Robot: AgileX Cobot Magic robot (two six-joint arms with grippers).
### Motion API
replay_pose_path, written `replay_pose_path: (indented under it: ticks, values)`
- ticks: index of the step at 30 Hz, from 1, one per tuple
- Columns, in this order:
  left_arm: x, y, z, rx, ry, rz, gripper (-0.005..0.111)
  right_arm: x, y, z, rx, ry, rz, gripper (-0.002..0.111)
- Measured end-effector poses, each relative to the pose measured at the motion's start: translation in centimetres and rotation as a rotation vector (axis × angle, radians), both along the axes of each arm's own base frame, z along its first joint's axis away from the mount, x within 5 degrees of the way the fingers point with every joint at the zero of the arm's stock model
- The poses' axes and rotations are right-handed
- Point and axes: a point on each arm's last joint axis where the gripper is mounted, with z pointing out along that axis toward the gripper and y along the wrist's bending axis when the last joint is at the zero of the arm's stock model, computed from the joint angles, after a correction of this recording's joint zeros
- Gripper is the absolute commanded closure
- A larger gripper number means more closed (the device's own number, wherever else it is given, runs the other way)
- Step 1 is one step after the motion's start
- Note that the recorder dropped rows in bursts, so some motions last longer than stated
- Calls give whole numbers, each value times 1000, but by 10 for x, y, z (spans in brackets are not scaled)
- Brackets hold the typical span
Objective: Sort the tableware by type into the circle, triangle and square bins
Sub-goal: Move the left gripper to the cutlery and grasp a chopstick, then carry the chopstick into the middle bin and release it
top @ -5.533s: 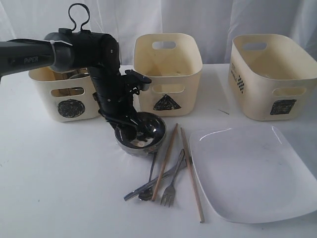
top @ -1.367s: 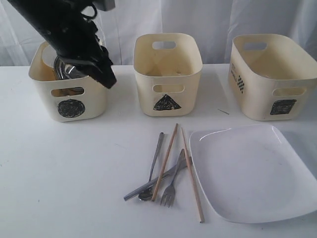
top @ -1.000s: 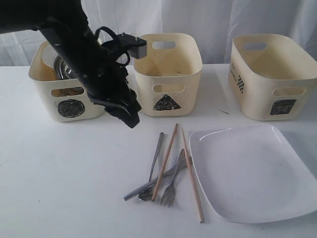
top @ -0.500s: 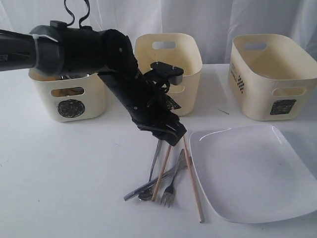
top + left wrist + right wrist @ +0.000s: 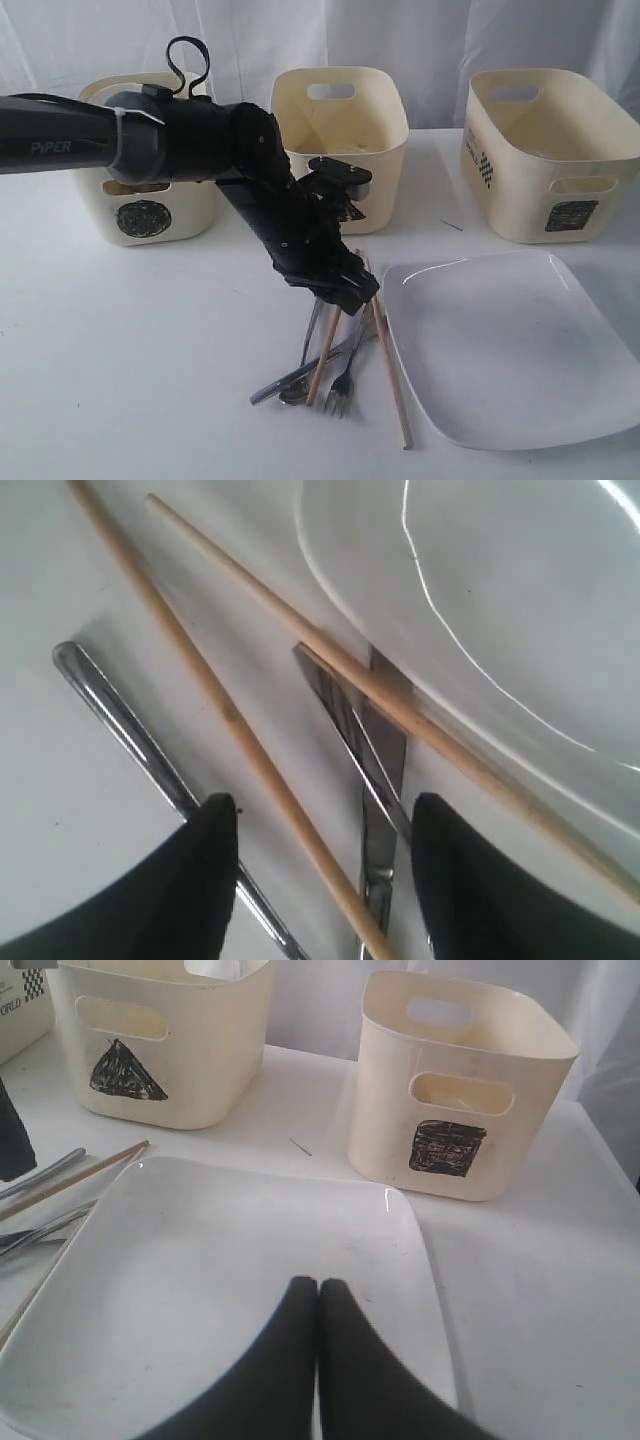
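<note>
My left fingers, above the wooden chopstick, overlap the spoon handle (image 5: 140,742) and should move lower before closing.
Two wooden chopsticks (image 5: 392,375), a steel fork (image 5: 342,390), a spoon (image 5: 293,392) and a knife (image 5: 285,381) lie crossed in front of the triangle bin (image 5: 340,150). My left gripper (image 5: 352,292) hovers open just over their upper ends. In the left wrist view one chopstick (image 5: 240,730) and the knife blade (image 5: 350,720) run between the fingertips (image 5: 215,815), untouched. The square white plate (image 5: 510,345) lies to the right. In front of it my right gripper (image 5: 318,1285) is shut and empty. The mugs and both bowls are hidden.
The circle bin (image 5: 140,210) stands at the back left, partly behind my left arm. The square bin (image 5: 550,150) stands at the back right. A white curtain closes the far side. The plate's left edge (image 5: 380,630) lies against the second chopstick (image 5: 400,710).
The steel bowl left the table and went into the circle bin. My left arm then swung from that bin across and down to the cutlery, jaws open. The cutlery and plate have not moved.
</note>
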Motion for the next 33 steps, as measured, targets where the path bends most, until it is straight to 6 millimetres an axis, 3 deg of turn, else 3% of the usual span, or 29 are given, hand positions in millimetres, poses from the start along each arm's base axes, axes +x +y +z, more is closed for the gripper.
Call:
replay_pose_path:
  ticks: [33]
  values:
    - [7,-6,-35,24,23,20,51,0,0,0,12,0,-3,108]
